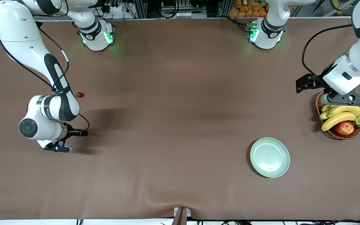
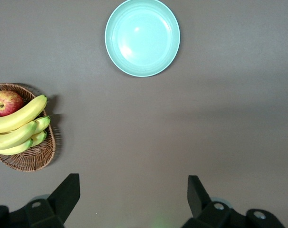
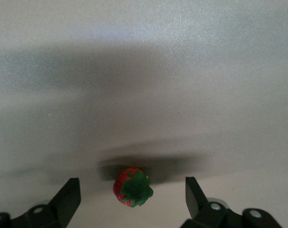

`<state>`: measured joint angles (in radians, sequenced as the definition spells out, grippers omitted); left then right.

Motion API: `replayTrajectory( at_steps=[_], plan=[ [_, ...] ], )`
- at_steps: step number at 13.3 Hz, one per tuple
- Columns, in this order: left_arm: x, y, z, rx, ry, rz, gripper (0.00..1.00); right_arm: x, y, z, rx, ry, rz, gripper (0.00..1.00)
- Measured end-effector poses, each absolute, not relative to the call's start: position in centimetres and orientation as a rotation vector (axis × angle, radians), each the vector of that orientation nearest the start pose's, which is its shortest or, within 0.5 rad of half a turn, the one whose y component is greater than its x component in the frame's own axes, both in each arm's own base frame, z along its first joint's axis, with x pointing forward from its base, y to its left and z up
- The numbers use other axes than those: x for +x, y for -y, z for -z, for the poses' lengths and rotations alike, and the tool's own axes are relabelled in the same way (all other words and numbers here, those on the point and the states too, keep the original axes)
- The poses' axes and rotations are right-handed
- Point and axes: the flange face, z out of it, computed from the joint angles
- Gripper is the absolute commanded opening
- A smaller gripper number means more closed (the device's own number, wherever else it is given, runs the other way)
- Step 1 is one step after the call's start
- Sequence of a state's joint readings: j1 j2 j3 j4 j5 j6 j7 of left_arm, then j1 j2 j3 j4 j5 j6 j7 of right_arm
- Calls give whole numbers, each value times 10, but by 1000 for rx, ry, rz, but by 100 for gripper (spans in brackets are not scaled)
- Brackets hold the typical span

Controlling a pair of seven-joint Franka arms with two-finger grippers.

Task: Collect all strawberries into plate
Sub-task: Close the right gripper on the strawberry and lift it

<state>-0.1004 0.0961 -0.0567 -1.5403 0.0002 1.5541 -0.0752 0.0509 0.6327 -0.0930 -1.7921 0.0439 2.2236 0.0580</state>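
In the right wrist view, the strawberry lies level with the fingers of my right gripper, so it is now time to close my right gripper on it.
One strawberry (image 3: pixel 132 186), red with a green cap, lies on the table between the fingers of my open right gripper (image 3: pixel 131 184), touching neither finger. In the front view that gripper (image 1: pixel 58 149) is low at the right arm's end of the table and hides this berry. A second strawberry (image 1: pixel 80 94) lies beside the right arm's forearm, farther from the front camera. The pale mint plate (image 1: pixel 270 157) (image 2: pixel 142 37) holds nothing. My left gripper (image 1: pixel 348 99) (image 2: pixel 133 190) hangs open over the basket's edge with nothing between its fingers.
A wicker basket (image 1: pixel 319 104) (image 2: pixel 27 159) with bananas (image 1: pixel 339 116) and a red-yellow apple (image 1: pixel 344 127) stands at the left arm's end of the table, farther from the front camera than the plate. Brown cloth covers the table.
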Motion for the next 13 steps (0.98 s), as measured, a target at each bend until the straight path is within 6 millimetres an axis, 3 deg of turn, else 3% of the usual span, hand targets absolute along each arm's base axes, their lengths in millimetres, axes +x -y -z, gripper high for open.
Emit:
replayTrajectory(
  at_steps=[8, 13],
  plan=[
    [574, 88, -582, -3132, -120, -131, 100, 630, 22, -177, -3143, -188, -339, 24],
    [575, 89, -581, -3132, -120, -133, 100, 639, 8, -189, -3134, -160, -292, 19]
  ],
)
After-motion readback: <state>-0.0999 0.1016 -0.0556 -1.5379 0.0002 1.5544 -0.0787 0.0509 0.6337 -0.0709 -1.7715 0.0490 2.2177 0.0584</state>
